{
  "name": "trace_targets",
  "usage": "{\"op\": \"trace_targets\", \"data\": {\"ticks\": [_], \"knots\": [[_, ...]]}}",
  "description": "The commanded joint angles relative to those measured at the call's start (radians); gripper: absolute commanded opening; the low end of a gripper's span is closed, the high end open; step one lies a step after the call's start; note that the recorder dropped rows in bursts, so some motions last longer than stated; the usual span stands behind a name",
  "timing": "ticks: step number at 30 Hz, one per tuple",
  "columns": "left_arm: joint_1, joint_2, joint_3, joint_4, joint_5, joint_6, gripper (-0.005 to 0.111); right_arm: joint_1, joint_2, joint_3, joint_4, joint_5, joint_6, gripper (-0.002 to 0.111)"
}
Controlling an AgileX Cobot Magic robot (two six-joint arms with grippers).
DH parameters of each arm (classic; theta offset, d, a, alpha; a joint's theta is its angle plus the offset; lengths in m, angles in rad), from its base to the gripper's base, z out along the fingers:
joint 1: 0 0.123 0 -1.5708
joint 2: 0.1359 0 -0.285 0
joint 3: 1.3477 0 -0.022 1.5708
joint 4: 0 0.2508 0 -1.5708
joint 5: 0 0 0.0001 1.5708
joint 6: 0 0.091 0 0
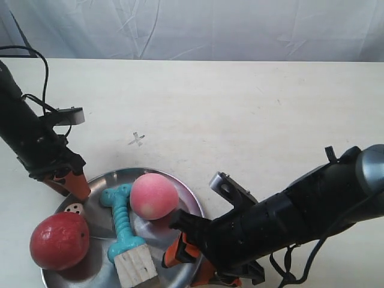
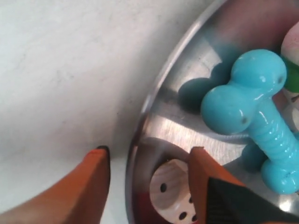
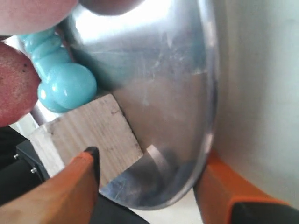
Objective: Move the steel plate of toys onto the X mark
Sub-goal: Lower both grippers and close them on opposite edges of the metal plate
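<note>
My left gripper is going to grab the steel plate (image 1: 103, 180) by its rim beside the white die next. It will do so to move the toys onto the X mark (image 1: 137, 140).
The steel plate (image 1: 103, 180) lies at the table's near left and holds a red apple (image 1: 59, 240), pink peach (image 1: 153, 195), teal bone (image 1: 122, 223), wooden cube (image 1: 137, 265) and white die (image 1: 73, 208). The faint X mark (image 1: 137, 140) is on bare table just beyond the plate. My left gripper (image 2: 150, 150) is open astride the plate's rim (image 2: 140, 121), one finger outside on the table, the other inside beside the die (image 2: 170, 191). My right gripper (image 3: 148, 161) is open astride the opposite rim (image 3: 212, 93), its inner finger next to the cube (image 3: 88, 130).
A white cloth backdrop (image 1: 210, 27) hangs behind the table. A black cable (image 1: 42, 66) loops over the left arm. The right arm's black body (image 1: 288, 216) lies across the near right of the table.
</note>
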Motion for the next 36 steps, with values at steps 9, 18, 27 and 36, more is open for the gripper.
{"op": "trace_targets", "data": {"ticks": [9,18,27,36], "knots": [[-0.103,-0.001,-0.004,0.031,0.003,-0.080,0.050,0.004,0.038,0.007,-0.013,-0.117,-0.031,0.057],[-0.168,-0.001,-0.004,0.067,-0.044,-0.161,0.023,0.004,0.060,-0.008,-0.013,-0.143,-0.031,0.014],[-0.168,-0.001,-0.004,0.062,-0.065,-0.161,0.000,0.004,0.060,-0.008,-0.013,-0.143,-0.005,-0.001],[-0.168,-0.001,-0.004,0.156,0.008,-0.238,0.000,0.004,0.060,-0.008,-0.013,-0.085,0.058,-0.001]]}}
